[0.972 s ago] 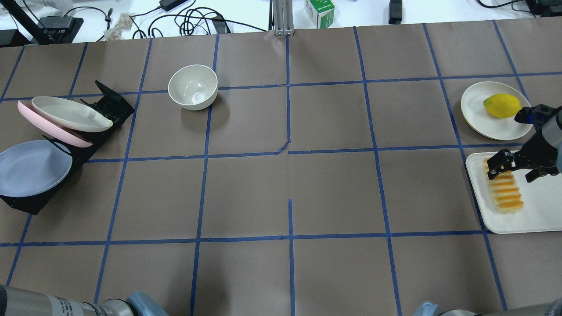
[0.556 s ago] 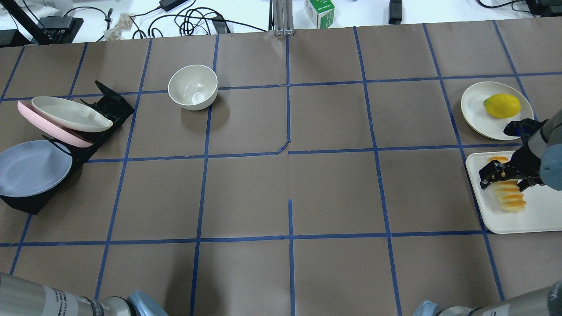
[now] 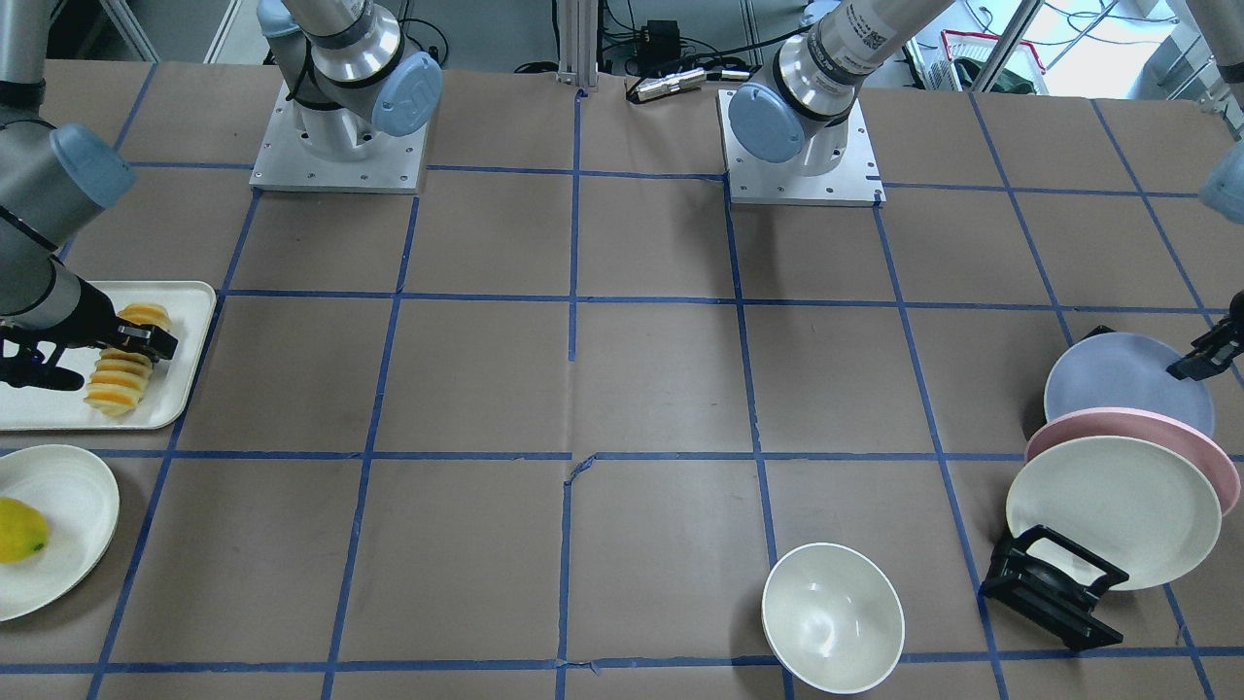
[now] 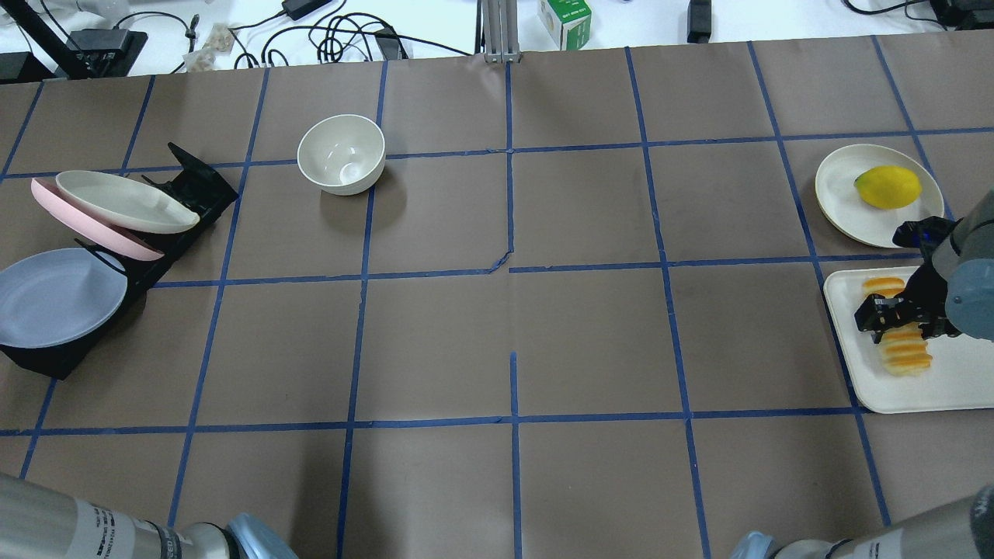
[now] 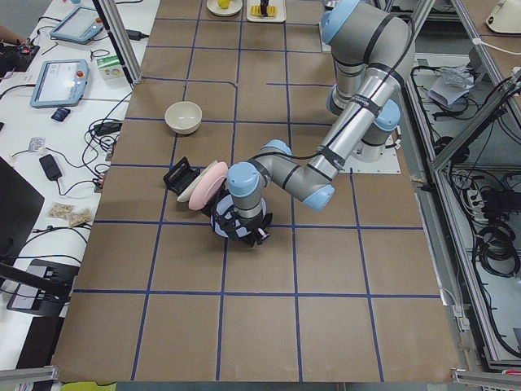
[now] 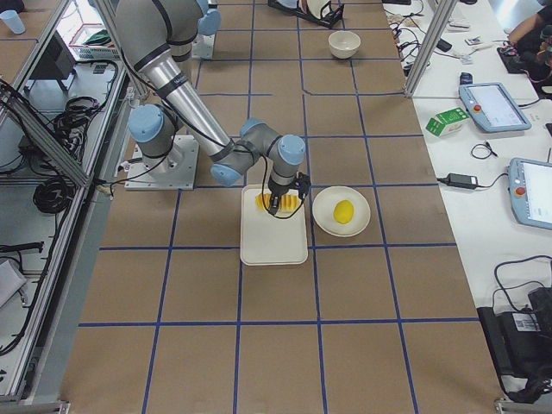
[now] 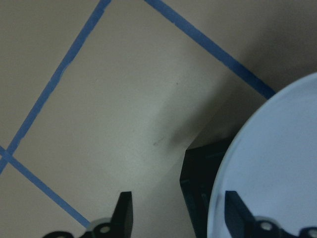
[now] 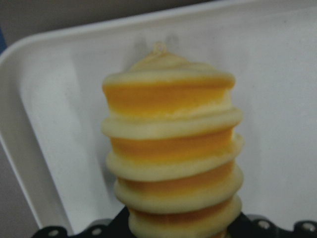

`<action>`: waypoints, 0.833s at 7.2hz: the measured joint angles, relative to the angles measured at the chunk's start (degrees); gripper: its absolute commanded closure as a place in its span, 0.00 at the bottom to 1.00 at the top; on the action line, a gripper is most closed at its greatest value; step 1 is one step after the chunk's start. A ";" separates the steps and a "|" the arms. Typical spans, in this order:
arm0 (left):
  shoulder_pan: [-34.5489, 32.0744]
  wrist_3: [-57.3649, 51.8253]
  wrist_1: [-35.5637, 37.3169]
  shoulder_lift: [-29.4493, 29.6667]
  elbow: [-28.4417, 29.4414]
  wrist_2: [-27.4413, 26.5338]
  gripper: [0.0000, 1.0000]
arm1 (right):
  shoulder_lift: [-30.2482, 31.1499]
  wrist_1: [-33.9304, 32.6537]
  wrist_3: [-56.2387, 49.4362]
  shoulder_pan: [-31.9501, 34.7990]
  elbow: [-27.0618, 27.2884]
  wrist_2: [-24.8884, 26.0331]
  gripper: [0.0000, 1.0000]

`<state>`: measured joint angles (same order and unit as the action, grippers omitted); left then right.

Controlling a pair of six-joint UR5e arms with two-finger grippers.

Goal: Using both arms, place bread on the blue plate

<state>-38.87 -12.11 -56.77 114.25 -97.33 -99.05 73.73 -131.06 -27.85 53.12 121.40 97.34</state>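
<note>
The blue plate [image 3: 1120,379] in the rack is far wider than the fingers of the robot's gripper, so the left gripper should next grab the plate by its thin upper rim [image 3: 1182,362].
The bread [image 4: 905,353] lies crosswise on a white tray [image 4: 955,380] at the right. My right gripper [image 4: 897,318] is low over its middle, open, with a finger on each side. The right wrist view shows the ridged orange and pale loaf [image 8: 171,148] filling the gap between the fingers. The blue plate [image 4: 54,299] leans in the black rack [image 4: 186,194] at the left. My left gripper [image 3: 1200,362] is open at that plate's rim; in the left wrist view the plate's edge [image 7: 277,163] lies between the fingers [image 7: 124,210].
A pink plate [image 4: 85,225] and a cream plate [image 4: 124,202] stand in the same rack behind the blue one. A cream bowl [image 4: 342,154] sits at the back left of centre. A yellow lemon [image 4: 887,186] lies on a cream plate [image 4: 842,194] beyond the tray.
My right gripper has come down and moved along the loaf toward its middle, and now straddles it. The bread has shifted slightly to the right, and the plates have not moved.
</note>
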 measured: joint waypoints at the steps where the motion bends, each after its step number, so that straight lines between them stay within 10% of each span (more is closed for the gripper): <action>1: -0.03 0.14 -0.11 0.05 0.03 0.19 0.44 | 1.78 0.95 0.18 0.19 -0.14 -0.13 1.00; 2: -0.08 0.35 -0.35 0.01 0.04 0.67 0.44 | 4.39 2.71 0.67 0.99 -0.64 -0.87 1.00; 6: -0.14 0.31 -3.59 -0.58 -0.02 2.97 0.96 | 8.25 15.48 10.22 13.35 -13.35 -5.32 1.00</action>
<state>-39.01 -11.80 -60.36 113.67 -97.35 -96.08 81.98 -115.58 -17.62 66.47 108.04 92.03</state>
